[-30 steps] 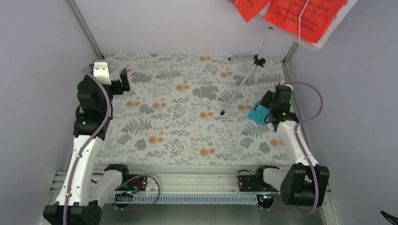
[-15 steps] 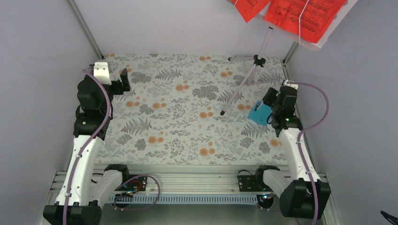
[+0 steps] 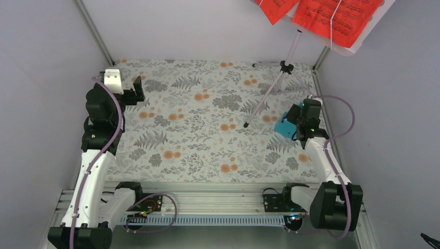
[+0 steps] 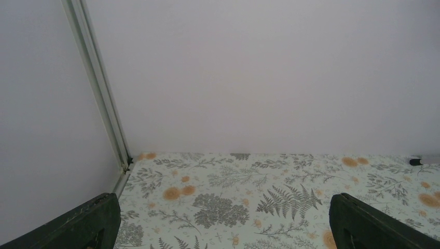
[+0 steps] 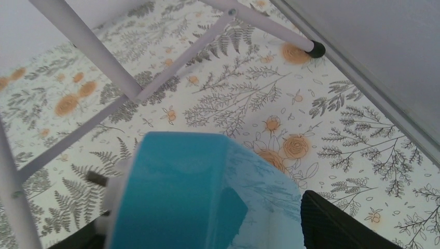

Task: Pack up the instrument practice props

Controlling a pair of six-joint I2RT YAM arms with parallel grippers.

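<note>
My right gripper is going to grab the light-blue metronome (image 3: 284,126) next by its opposite sides to pack it. Its base then stays free to set down.
The light-blue metronome (image 3: 284,126) sits at the right of the floral table, between the fingers of my right gripper (image 3: 293,122). In the right wrist view it (image 5: 181,192) fills the gap of the gripper (image 5: 207,236), and the right finger (image 5: 332,223) lies against its side. The pale lilac music stand (image 3: 270,93) stands at the far right on its tripod legs (image 5: 93,52). Its desk (image 3: 358,45) carries red sheet-music pages (image 3: 332,15). My left gripper (image 3: 124,85) is open and empty at the far left (image 4: 223,231).
The enclosure walls and a metal corner post (image 4: 98,88) close off the table at the left and back. A stand foot (image 5: 315,50) rests near the right wall rail. The floral cloth (image 3: 207,135) covers the table between the arms.
My right wrist has come down a little around the metronome, which has stayed almost in place. The left arm has not moved.
</note>
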